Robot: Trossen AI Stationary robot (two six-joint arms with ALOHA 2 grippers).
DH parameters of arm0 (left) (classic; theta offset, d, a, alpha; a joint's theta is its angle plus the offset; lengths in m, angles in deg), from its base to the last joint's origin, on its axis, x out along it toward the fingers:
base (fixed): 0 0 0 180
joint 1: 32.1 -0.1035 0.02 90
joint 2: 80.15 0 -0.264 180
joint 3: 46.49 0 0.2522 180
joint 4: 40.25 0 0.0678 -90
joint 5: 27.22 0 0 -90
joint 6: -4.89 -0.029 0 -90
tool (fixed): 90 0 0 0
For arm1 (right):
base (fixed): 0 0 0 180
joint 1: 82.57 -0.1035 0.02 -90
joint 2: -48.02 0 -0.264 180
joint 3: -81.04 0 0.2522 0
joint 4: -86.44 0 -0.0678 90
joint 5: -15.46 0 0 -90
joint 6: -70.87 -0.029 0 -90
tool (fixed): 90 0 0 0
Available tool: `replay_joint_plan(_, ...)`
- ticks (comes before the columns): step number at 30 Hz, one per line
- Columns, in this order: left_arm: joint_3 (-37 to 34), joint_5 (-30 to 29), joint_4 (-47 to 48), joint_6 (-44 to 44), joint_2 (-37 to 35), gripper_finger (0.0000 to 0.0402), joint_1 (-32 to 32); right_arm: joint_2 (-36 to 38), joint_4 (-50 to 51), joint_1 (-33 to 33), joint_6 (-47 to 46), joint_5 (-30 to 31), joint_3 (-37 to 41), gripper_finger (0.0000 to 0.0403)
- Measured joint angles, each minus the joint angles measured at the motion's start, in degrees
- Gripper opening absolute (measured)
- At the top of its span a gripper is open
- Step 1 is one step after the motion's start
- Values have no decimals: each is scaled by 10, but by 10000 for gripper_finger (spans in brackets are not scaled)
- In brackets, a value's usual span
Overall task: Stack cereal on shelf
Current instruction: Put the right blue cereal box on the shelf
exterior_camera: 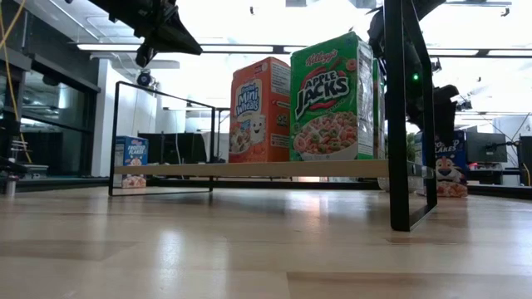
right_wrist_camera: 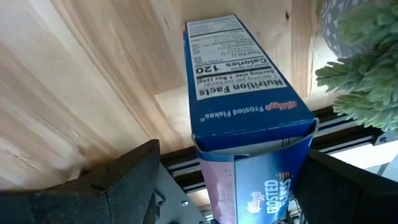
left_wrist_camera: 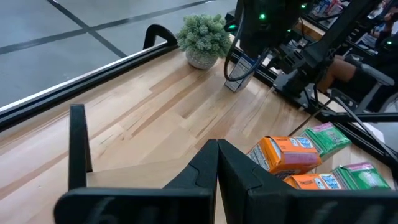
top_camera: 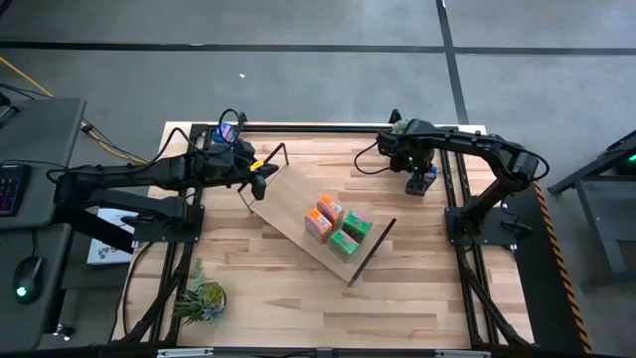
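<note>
The right gripper grabs the blue box by its pink-striped top end [right_wrist_camera: 254,183] next, to stack the box with the cereal on the shelf.
The shelf [top_camera: 298,214] lies slantwise mid-table, its light board raised on black wire ends [exterior_camera: 407,124]. Two orange boxes [top_camera: 325,217] and two green boxes [top_camera: 351,232] stand on the board; the low view shows an orange one [exterior_camera: 259,112] and a green one [exterior_camera: 331,95]. A blue cereal box [right_wrist_camera: 242,81] stands on the table at the far right [top_camera: 425,181]. My right gripper [right_wrist_camera: 233,158] is open, with one finger on each side of its top. My left gripper [left_wrist_camera: 217,168] is shut and empty above the shelf's far-left end [top_camera: 260,182]. My right gripper comes down over the blue box's top end [right_wrist_camera: 249,134], a finger on each side. A gap shows between one finger [right_wrist_camera: 134,174] and the box. I cannot tell whether the other finger [right_wrist_camera: 348,186] touches it. The box stands upright on the table.
A small potted plant [left_wrist_camera: 202,37] stands at the far edge beside the blue box. Another plant [top_camera: 199,298] lies near the front left corner. A second blue box [exterior_camera: 130,158] shows far left behind the shelf. Black rails [top_camera: 328,127] border the table.
</note>
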Motion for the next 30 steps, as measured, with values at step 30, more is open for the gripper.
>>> replay_joint_plan(30, 0, 5, 0, -11, 0, 0, 0, 0, 3, 0, 0, -7, 0, 323)
